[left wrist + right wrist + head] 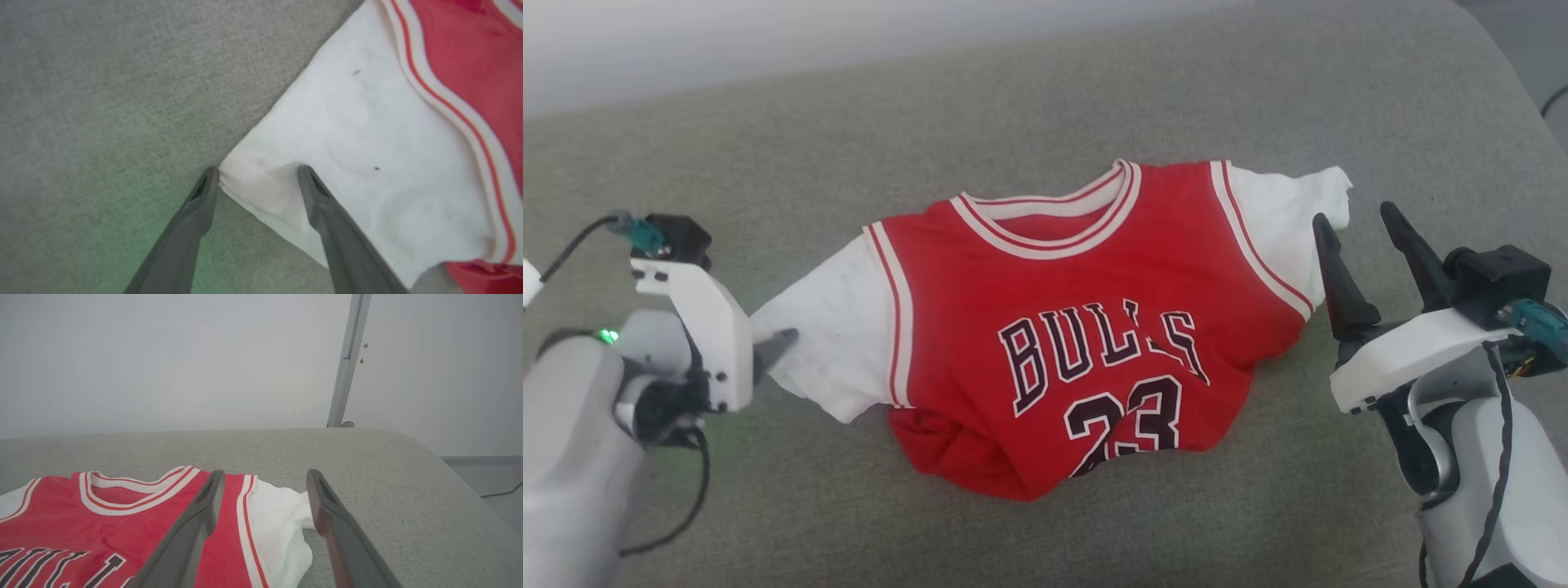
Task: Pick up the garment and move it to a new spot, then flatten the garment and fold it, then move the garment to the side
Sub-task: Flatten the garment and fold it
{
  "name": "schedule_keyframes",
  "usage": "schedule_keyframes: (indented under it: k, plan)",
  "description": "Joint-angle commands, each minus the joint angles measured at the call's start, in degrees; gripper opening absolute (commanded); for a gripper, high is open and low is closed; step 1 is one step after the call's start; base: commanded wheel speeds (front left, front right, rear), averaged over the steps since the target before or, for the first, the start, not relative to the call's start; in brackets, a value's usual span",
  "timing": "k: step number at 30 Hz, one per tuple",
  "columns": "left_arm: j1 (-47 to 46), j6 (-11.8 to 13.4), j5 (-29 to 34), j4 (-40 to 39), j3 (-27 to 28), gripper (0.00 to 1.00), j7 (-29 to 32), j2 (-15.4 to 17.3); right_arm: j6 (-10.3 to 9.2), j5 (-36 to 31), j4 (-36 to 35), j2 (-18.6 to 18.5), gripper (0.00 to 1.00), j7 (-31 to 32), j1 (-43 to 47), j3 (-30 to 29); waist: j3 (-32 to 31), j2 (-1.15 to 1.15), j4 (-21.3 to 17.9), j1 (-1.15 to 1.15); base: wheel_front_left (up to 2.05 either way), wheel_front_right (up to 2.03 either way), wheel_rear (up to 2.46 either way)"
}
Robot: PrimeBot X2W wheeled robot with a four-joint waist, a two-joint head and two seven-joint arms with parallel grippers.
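The left gripper should next pinch the jersey by the white sleeve's corner, where the cloth puckers up while the rest of the sleeve lies flat.
The garment, a red jersey with white sleeves, lies face up on the grey cushion, its hem bunched under at the near edge. My left gripper is at the tip of the jersey's left sleeve. In the left wrist view its jaws stand open around the sleeve's corner, with the cloth puckered between the fingertips. My right gripper stands open beside the other sleeve, fingers pointing up. From the right wrist it hovers above that sleeve and holds nothing.
The grey upholstered surface runs wide around the jersey and rounds off at the right edge. Beyond that edge is floor with a dark cable. A pale wall and a metal pole stand behind.
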Motion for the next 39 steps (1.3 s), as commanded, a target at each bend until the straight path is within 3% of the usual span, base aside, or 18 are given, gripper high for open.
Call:
schedule_keyframes:
  k: [1,8,9,10,16,29,36,37,38,39]
  plan:
    - [-1.2,0.2,1.3,2.2,-0.9,1.0,0.8,-0.1,0.0,-0.4,-0.3,0.4,1.0,0.0,-0.4,-0.3,1.3,0.0,-0.9,0.0,0.0,0.0,0.0]
    - [-2.4,1.4,2.0,13.1,-3.7,1.0,4.8,-2.8,0.0,-0.7,-1.0,0.4,1.0,0.2,-1.2,-0.9,2.9,0.0,-1.0,0.0,0.0,0.0,0.0]
    - [-2.4,1.0,2.1,14.0,-4.3,0.02,5.5,-3.0,0.0,-0.8,-1.1,0.4,1.0,0.3,-1.2,-1.0,3.0,0.0,-0.9,0.0,0.0,0.0,0.0]
    - [-2.5,0.8,2.0,14.7,-4.7,0.0,5.8,-3.3,0.0,-1.0,-1.3,0.4,1.0,0.4,-1.2,-1.0,3.1,0.0,-0.8,0.0,0.0,0.0,0.0]
    - [-4.0,-0.1,1.0,16.4,-5.8,0.0,6.4,-3.7,0.0,-1.5,-2.1,0.4,1.0,0.7,-0.9,-2.7,3.2,0.0,0.8,0.0,0.0,0.0,0.0]
    - [-2.9,-0.3,0.6,15.0,-4.4,0.0,3.0,6.8,0.0,-1.9,-3.4,0.1,1.0,1.7,1.1,-4.8,1.8,0.0,3.2,0.0,0.0,0.0,0.0]
    - [-1.1,0.2,-1.7,15.2,-2.6,0.0,1.3,6.9,0.0,-1.6,-3.7,0.6,1.0,2.4,2.0,-4.7,0.9,0.0,3.4,0.0,0.0,0.0,0.0]
    - [-1.0,0.1,-2.0,14.9,-2.4,0.07,0.5,6.7,0.0,-1.6,-3.6,0.5,1.0,2.6,2.1,-4.6,0.7,0.0,3.4,0.0,0.0,0.0,0.0]
    - [-1.0,0.2,-2.6,14.8,-2.0,0.42,-0.1,6.3,0.0,-1.5,-3.6,0.5,1.0,2.8,2.2,-4.4,0.5,0.0,3.4,0.0,0.0,0.0,0.0]
    - [-0.9,0.3,-2.8,14.8,-1.7,0.94,-0.6,6.0,0.0,-1.4,-3.6,0.4,1.0,2.9,2.2,-4.3,0.3,0.0,3.4,0.0,0.0,0.0,0.0]
